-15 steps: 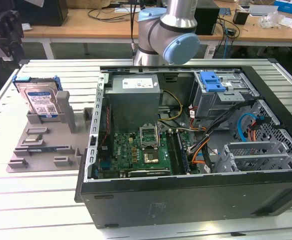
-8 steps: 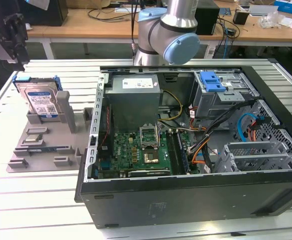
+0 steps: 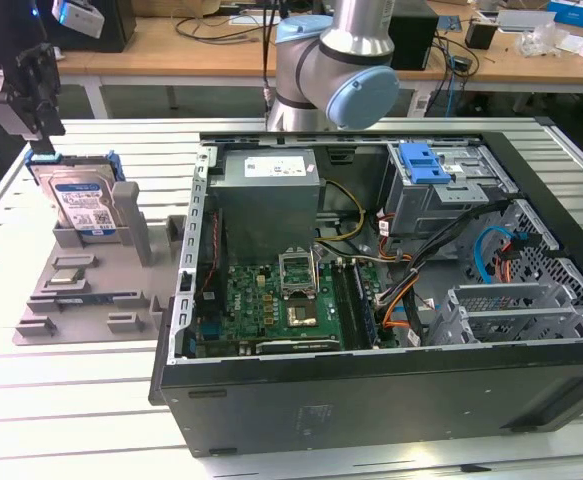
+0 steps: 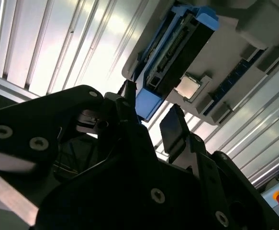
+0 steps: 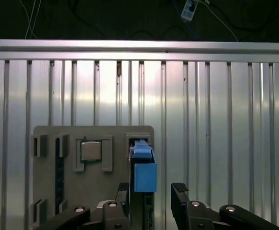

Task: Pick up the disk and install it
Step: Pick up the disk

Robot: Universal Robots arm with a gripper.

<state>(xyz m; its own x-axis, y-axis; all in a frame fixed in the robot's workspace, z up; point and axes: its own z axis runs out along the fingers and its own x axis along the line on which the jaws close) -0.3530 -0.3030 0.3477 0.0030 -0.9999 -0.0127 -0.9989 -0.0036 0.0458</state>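
Note:
My gripper takes hold of the disk by its upper edge (image 3: 79,159) next, to install the disk in the open computer case (image 3: 381,290).
The disk (image 3: 81,200) stands on edge in a grey holder (image 3: 81,290) at the exterior view's left, its blue-and-white label facing out and blue rails along its sides. My gripper (image 3: 39,140) hovers just above the disk's top edge. In the first wrist view the disk (image 5: 144,175) appears edge-on with its blue end tab, and my gripper (image 5: 151,191) is open with one finger on each side of it, not touching. The second wrist view shows the disk (image 4: 177,52) beyond the open gripper (image 4: 149,112).
An open computer case (image 3: 371,300) lies at the exterior view's right, with a grey drive cage and its blue latch (image 3: 426,160) at the back. The arm's base (image 3: 331,70) stands behind the case. A square chip (image 5: 90,151) sits in the holder (image 5: 48,191).

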